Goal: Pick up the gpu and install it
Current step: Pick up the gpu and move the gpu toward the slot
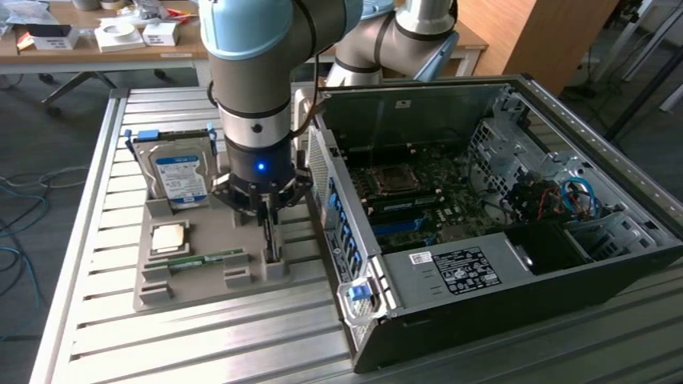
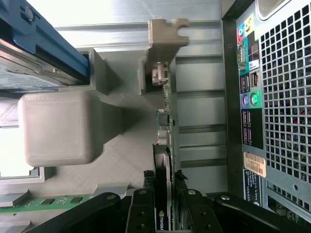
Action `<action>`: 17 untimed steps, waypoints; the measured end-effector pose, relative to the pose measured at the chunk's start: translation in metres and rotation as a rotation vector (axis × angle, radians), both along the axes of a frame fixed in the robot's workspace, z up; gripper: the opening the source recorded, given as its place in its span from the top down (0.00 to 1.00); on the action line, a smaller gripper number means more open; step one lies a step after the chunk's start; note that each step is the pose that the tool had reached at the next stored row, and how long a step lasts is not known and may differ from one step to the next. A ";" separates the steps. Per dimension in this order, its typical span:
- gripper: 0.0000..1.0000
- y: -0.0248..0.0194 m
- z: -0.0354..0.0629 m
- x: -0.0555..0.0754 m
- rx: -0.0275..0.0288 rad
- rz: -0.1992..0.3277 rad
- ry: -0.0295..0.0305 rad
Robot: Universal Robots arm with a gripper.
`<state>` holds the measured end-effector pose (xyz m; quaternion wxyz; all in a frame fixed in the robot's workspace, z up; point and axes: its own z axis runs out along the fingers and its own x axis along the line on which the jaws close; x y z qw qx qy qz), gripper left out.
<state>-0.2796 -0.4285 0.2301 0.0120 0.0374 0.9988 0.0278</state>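
My gripper grabs the GPU by its exposed top edge [image 2: 164, 187] next, since the grey tray's slot closes around the bottom of the GPU [image 2: 164, 145].
The gpu [image 1: 273, 244] stands on edge in a slot of the grey holder tray [image 1: 203, 288], next to the computer case. Seen edge-on in the wrist view, the gpu [image 2: 164, 145] is a thin dark card running from a grey tray clip [image 2: 163, 34] down between my fingers. My gripper [image 1: 268, 214] hangs straight above it, pointing down. In the wrist view my gripper [image 2: 164, 213] straddles the card's top edge, with a black finger [image 2: 141, 211] close on each side. The jaws are shut, and the fingers sit against the card on both sides.
A hard drive [image 1: 179, 176] with a blue bracket stands at the tray's far end. A square processor [image 1: 171, 238] and a green memory stick [image 1: 197, 260] lie on the tray. The open computer case [image 1: 481, 200] lies close on the exterior view's right, its port panel [image 2: 252, 97] beside the card.
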 end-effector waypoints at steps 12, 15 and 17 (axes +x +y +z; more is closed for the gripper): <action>0.74 0.0000 0.0000 0.000 0.0000 0.000 0.0000; 0.74 0.0000 0.0000 0.000 0.0000 0.003 -0.0001; 0.74 0.0000 0.0000 0.000 0.0000 0.003 0.0000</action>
